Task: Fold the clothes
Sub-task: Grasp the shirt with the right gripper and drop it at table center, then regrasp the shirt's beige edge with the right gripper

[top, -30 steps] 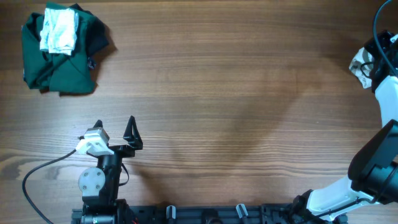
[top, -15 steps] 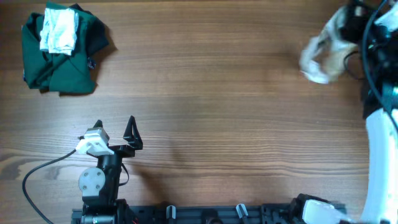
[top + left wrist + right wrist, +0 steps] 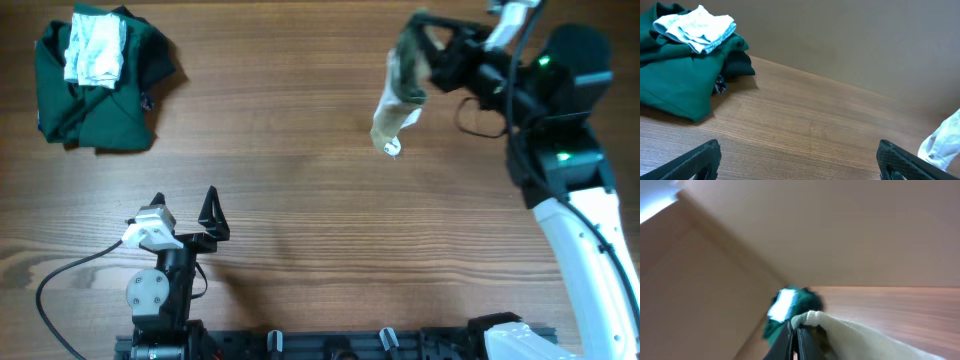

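I have to move the clothes to the table's middle with my right gripper before I let go. They are hanging high beside it and would fall bunched onto the table, short of the middle.
My right gripper (image 3: 430, 50) is shut on the clothes (image 3: 398, 100), a small cream garment with a khaki-green upper part. It hangs from the gripper above the table, right of centre. In the right wrist view the shut gripper (image 3: 795, 336) pinches a cream fold (image 3: 860, 335). The garment's white lower end shows at the right edge of the left wrist view (image 3: 942, 142). My left gripper (image 3: 185, 205) is open and empty near the front left, its fingers wide apart (image 3: 800, 167).
A large dark green garment (image 3: 95, 100) lies crumpled at the back left with a white cloth (image 3: 95, 48) on top. Both also show in the left wrist view, the garment (image 3: 675, 80) and the cloth (image 3: 697, 27). A cable (image 3: 70, 270) runs by the left arm's base.
My right arm has swung from the table's far right edge leftward, carrying the cream garment, which now hangs over the table right of centre. The left arm has not moved.
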You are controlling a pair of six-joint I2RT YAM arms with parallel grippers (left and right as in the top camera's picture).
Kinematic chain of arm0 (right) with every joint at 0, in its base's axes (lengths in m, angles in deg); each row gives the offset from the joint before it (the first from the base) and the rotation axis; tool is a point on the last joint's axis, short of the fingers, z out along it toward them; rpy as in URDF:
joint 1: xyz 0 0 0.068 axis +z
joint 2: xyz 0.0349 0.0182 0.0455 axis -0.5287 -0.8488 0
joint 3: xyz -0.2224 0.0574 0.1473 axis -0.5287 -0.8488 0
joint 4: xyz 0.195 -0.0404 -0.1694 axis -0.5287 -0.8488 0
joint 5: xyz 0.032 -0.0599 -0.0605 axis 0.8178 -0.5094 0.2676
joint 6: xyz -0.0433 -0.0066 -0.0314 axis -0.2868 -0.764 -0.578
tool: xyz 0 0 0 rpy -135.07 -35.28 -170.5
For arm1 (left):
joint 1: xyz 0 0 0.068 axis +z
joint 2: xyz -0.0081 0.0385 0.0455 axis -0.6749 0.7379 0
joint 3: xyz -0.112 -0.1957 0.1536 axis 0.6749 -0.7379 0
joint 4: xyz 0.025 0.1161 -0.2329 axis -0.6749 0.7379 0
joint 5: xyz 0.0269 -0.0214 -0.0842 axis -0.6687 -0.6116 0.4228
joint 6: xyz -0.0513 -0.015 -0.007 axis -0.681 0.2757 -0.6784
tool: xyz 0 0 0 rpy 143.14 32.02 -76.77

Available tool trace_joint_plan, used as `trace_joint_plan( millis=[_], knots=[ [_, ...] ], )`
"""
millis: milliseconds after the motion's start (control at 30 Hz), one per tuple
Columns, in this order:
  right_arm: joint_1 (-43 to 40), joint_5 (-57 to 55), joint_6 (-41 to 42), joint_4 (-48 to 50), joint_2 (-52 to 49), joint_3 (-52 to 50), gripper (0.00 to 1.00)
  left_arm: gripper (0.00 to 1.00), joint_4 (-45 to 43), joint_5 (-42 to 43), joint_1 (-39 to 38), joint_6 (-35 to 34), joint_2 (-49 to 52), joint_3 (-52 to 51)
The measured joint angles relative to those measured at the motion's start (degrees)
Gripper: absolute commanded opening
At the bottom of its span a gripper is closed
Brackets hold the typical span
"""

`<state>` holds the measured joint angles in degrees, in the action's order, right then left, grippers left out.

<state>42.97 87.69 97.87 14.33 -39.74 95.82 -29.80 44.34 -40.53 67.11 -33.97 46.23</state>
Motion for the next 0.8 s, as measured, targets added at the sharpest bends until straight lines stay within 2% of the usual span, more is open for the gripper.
trace_joint_plan(
  millis=[200, 400, 533, 567, 700, 767, 800],
  knots=[
    [10.3, 0.5, 5.2, 7.6, -0.9, 0.0, 0.04, 1.0, 0.0, 0.0, 0.0, 0.0, 0.0, 0.0],
    [13.6, 1.6, 8.4, 12.2, -3.3, 0.0, 0.04, 1.0, 0.0, 0.0, 0.0, 0.0, 0.0, 0.0],
    [11.3, -2.8, 6.3, 3.7, -3.4, 0.1, 0.06, 1.0, 0.0, 0.0, 0.0, 0.0, 0.0, 0.0],
    [10.1, -4.9, 4.7, 0.2, -3.4, 0.2, 0.14, 1.0, 0.0, 0.0, 0.0, 0.0, 0.0, 0.0],
    [5.1, -16.0, -0.3, -12.8, -6.9, 0.5, 0.17, 1.0, 0.0, 0.0, 0.0, 0.0, 0.0, 0.0],
    [3.9, -21.9, -2.6, -15.0, -9.4, 0.5, 0.33, 1.0, 0.0, 0.0, 0.0, 0.0, 0.0, 0.0],
    [3.1, -27.1, -3.8, -16.2, -11.0, 0.5, 0.36, 1.0, 0.0, 0.0, 0.0, 0.0, 0.0, 0.0]
  ],
)
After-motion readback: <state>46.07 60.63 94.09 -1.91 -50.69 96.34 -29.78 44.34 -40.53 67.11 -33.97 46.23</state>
